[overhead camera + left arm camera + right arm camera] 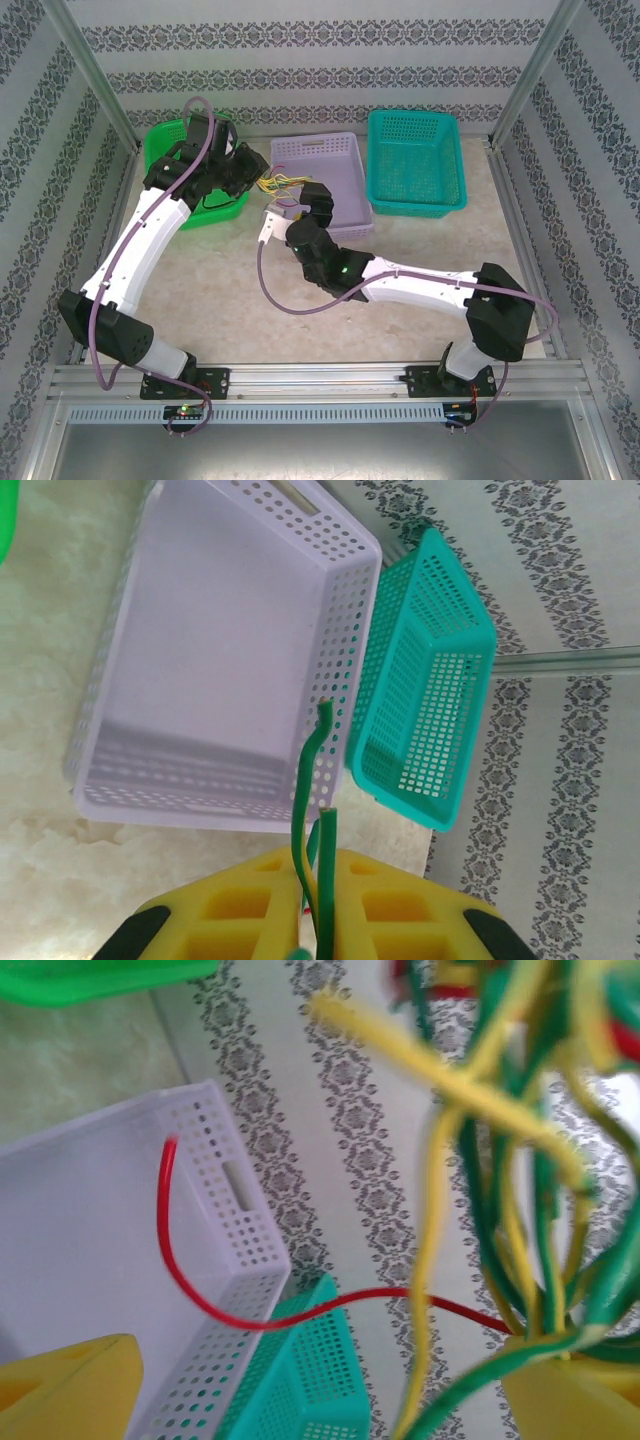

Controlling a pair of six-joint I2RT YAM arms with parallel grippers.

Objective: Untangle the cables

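My right gripper grabs the bundled cables near their end [535,1260] away from my left gripper next, leaving the rest exposed to untangle the red wire [300,1310].
The cables [280,183] are a knot of thin yellow and green wires hanging above the left rim of the lilac basket [315,143]. My left gripper [255,180] is shut on them. In the left wrist view two green-yellow wire ends [312,770] stick up out of the closed yellow fingers [250,910] of that gripper [318,880]. My right gripper [280,215] sits just below the bundle with its jaws wide apart. In its wrist view the tangle [520,1160] hangs by the right finger [570,1400], and a red wire [300,1310] crosses the open gap [320,1390].
A teal basket [412,116] stands to the right of the lilac one, touching it. A green basket [160,140] lies under the left arm at the back left. Metal frame posts and patterned walls close in the table on three sides.
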